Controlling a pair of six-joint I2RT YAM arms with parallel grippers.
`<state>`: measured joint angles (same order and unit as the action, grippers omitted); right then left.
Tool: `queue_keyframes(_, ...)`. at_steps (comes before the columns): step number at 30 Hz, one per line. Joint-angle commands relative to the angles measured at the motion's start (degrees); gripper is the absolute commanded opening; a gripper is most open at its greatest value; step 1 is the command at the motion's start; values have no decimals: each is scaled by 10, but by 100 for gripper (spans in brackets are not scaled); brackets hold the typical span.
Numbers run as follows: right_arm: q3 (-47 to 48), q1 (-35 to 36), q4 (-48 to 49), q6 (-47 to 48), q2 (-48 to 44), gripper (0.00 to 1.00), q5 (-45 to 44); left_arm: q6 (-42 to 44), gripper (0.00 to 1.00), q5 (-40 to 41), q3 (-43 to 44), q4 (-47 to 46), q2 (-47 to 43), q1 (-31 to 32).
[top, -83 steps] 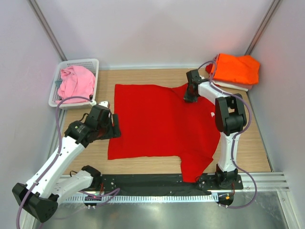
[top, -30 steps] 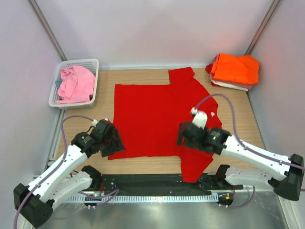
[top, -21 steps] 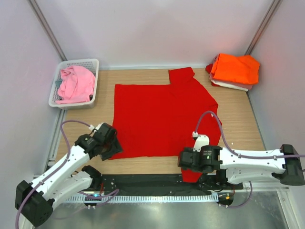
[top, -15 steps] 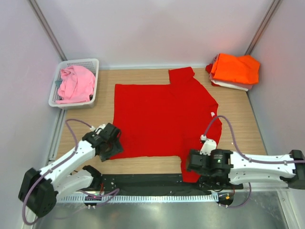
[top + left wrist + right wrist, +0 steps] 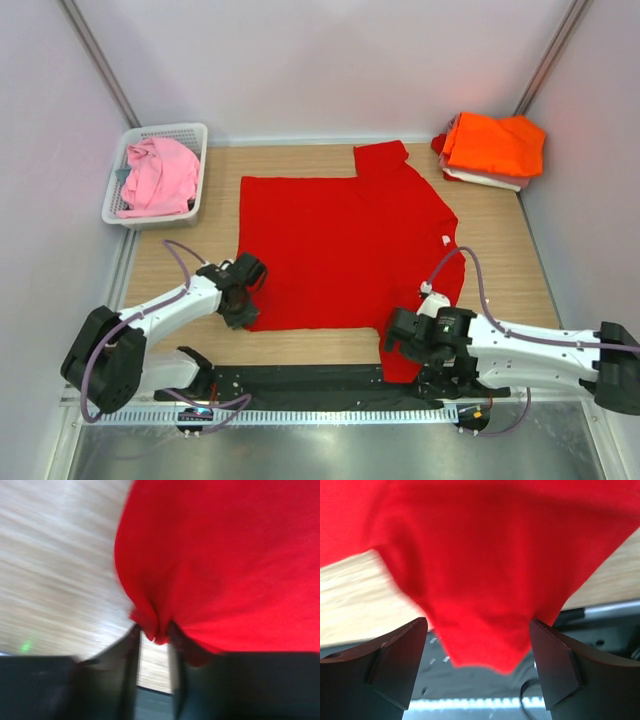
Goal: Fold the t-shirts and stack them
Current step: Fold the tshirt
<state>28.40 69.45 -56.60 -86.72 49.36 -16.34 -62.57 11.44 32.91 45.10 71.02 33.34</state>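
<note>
I will fold the near side of the red t-shirt over its body next, so my right gripper will grab the red t-shirt (image 5: 340,240) by its near sleeve.
A bright red t-shirt (image 5: 340,240) lies spread flat on the wooden table, one sleeve reaching the near edge. My left gripper (image 5: 243,300) is at its near left corner. In the left wrist view, that gripper (image 5: 154,634) has its jaws drawn close, with a bunched fold of the red t-shirt (image 5: 225,565) pinched between the tips. My right gripper (image 5: 405,342) hovers over the near sleeve. In the right wrist view, this gripper (image 5: 477,625) stands wide open, the red sleeve (image 5: 480,580) spanning the gap under its fingers.
A folded orange t-shirt (image 5: 495,145) rests on a white one (image 5: 490,181) at the far right corner. A pink t-shirt (image 5: 160,175) fills the white basket (image 5: 165,130) at the far left. A black rail (image 5: 300,378) runs along the near edge.
My left gripper has slid right to the shirt's near left corner and closed on it. My right arm swung down from the shirt's far sleeve to the near sleeve, jaws now wide.
</note>
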Motion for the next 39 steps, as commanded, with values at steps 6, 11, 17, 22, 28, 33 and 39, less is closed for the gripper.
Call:
queue_keyframes(6,34,-34,-29,80,50,86,16,15,0,-14,-38,-122,34,0)
queue_keyframes(11,123,-34,-139,124,125,85,24,24,0,-12,-21,-117,35,0)
queue_keyframes(17,27,-34,-2,112,127,77,183,23,0,-26,-31,-138,17,0)
queue_keyframes(22,16,-29,49,121,192,73,191,32,0,-37,-29,-137,6,0)
queue_keyframes(28,40,-17,48,124,217,31,144,34,0,-45,-32,-130,-13,0)
queue_keyframes(33,82,-13,-24,128,198,1,91,35,0,-48,-19,-90,-64,0)
queue_keyframes(39,148,-13,-96,132,181,1,11,46,0,-39,23,-11,-113,0)
